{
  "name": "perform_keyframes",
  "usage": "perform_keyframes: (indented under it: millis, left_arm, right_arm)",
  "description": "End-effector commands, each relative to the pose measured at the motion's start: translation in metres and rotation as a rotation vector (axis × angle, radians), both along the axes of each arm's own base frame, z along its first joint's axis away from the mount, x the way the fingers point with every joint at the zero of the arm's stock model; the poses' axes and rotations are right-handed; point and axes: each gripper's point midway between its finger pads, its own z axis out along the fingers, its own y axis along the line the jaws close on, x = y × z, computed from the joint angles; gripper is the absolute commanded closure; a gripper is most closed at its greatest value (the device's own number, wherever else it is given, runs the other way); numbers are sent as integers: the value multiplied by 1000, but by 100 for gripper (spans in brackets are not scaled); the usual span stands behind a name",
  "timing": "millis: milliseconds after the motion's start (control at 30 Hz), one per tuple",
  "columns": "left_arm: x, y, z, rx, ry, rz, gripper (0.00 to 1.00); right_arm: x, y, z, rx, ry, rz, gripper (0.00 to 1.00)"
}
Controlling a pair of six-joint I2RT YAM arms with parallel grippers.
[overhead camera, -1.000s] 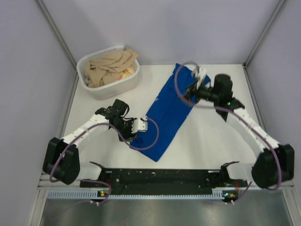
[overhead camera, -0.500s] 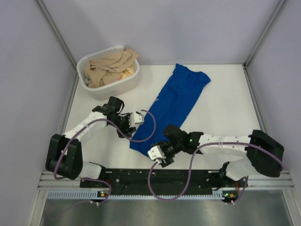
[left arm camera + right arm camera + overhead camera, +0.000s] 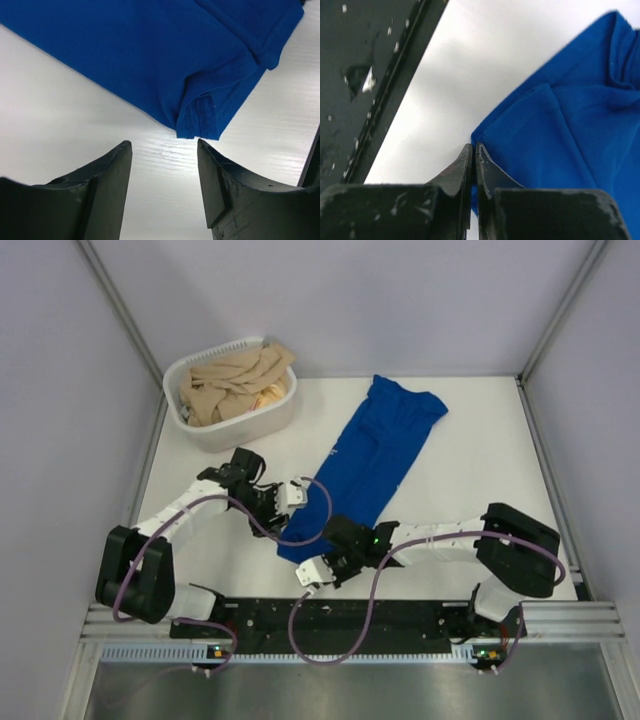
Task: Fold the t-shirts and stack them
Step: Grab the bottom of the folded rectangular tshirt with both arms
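Note:
My left gripper should next take the t-shirt's stitched hem corner [image 3: 284, 548] [image 3: 199, 127], opposite the corner my right gripper holds. Then the near end of the t-shirt can fold over evenly.
One royal-blue t-shirt [image 3: 378, 452] lies folded into a long strip, running diagonally from the far middle of the table to the near middle. My left gripper [image 3: 291, 494] is open just left of the strip's lower part. In the left wrist view its fingertips [image 3: 162, 145] stand apart over bare table, with a stitched hem corner of the t-shirt [image 3: 150, 60] just ahead of them. My right gripper [image 3: 307, 574] is at the strip's near corner. In the right wrist view its jaws [image 3: 474, 146] are pressed together on the edge of the t-shirt [image 3: 570, 140], and blue cloth shows between them.
A white laundry basket [image 3: 203, 430] holding beige cloths [image 3: 232, 380] stands at the far left. The black rail [image 3: 330, 615] with the arm bases runs along the near edge, close behind my right gripper, and shows in the right wrist view [image 3: 370, 75]. Grey walls enclose the table.
My right arm swung from the t-shirt's far end down to its near corner and shut there. The left gripper shifted slightly along the left edge and stays open.

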Motion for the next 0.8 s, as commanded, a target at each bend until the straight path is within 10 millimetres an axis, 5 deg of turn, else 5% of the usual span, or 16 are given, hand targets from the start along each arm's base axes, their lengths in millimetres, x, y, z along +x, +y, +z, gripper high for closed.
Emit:
perform_keyframes:
  millis: [0,267,600,767]
  left_arm:
    - [-25,-23,4,-63,12,-119,40]
    - [-57,-81,-1,-75,-92,-342,36]
    - [-96,-134,-19,-63,-208,-516,35]
    - [-108,-144,-33,-1,-252,-582,37]
  right_arm:
    - [-1,-58,2,-177,-56,-25,100]
    - [-39,-135,5,-269,-15,70,100]
    - [-46,-132,15,-223,0,107,100]
    - [-46,-137,15,-227,-15,106,100]
